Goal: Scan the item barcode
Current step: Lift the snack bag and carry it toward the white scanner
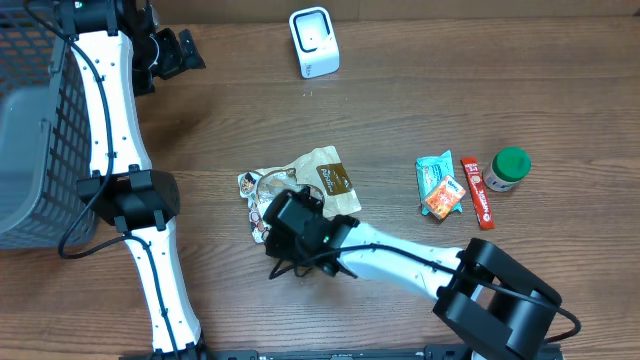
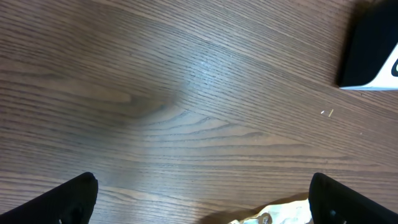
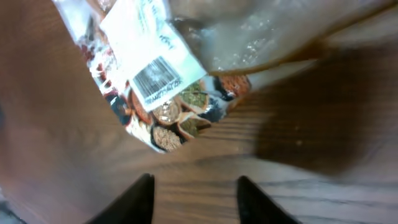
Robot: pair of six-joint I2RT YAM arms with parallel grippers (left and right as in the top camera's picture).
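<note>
My right gripper grabs the snack bag by its brown-panel end (image 1: 340, 182) next, leaving the white barcode label free to scan.
The item is a clear and brown snack bag (image 1: 318, 176) lying in the middle of the table. Its white barcode label (image 3: 154, 79) faces up in the right wrist view, just ahead of my right gripper (image 3: 196, 180). That gripper's fingers stand apart with only wood between them. From overhead, my right gripper (image 1: 283, 216) hovers over the bag's near left corner. The white scanner (image 1: 313, 42) stands at the back centre. My left gripper (image 1: 178, 50) is at the back left, wide open over bare wood (image 2: 202, 186), with the scanner (image 2: 372, 50) off to its right and the bag's edge (image 2: 273, 214) low in view.
A grey plastic basket (image 1: 30, 130) sits at the left edge. On the right lie a teal packet (image 1: 433, 170), an orange packet (image 1: 443, 198), a red stick pack (image 1: 477, 192) and a green-lidded jar (image 1: 508, 168).
</note>
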